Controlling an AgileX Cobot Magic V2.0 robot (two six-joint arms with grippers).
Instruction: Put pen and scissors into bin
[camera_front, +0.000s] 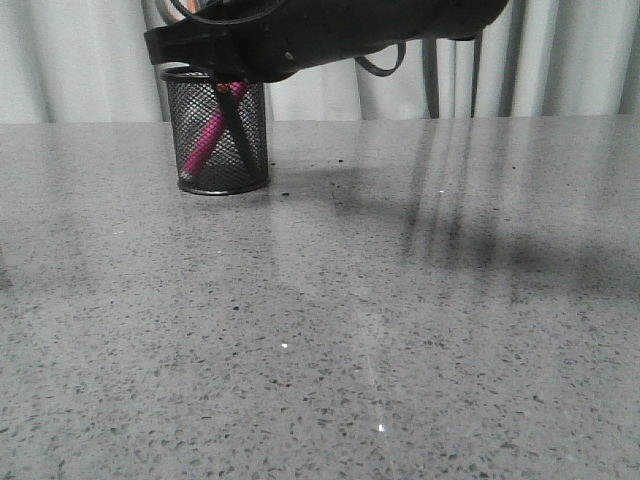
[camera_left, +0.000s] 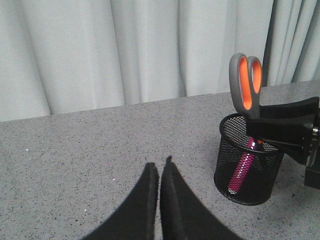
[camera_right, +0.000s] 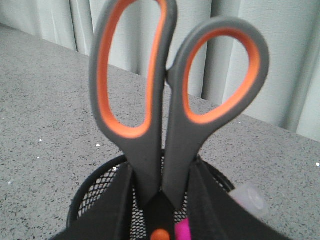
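Note:
The scissors' dark blades reach down inside the black mesh (camera_front: 222, 135). The scissors would stay in the bin, so my right gripper should open.
The bin (camera_front: 216, 150) stands at the table's far left. The pen (camera_front: 205, 145) leans inside it, cap up. The scissors (camera_right: 150, 100) stand blades-down in the bin, with their grey and orange handles sticking out above the rim. My right gripper (camera_right: 160, 172) is over the bin's mouth (camera_right: 85, 197), its fingers closed on the scissors just below the handles. In the left wrist view the bin (camera_left: 247, 185), the pen (camera_left: 242, 167), the scissors (camera_left: 245, 85) and my right gripper (camera_left: 257, 131) show at the side. My left gripper (camera_left: 160, 165) is shut and empty, low over bare table beside the bin.
The grey speckled table (camera_front: 350, 330) runs to a pale curtain (camera_front: 80, 60) at the back. My right arm (camera_front: 320, 35) spans the top of the front view above the bin.

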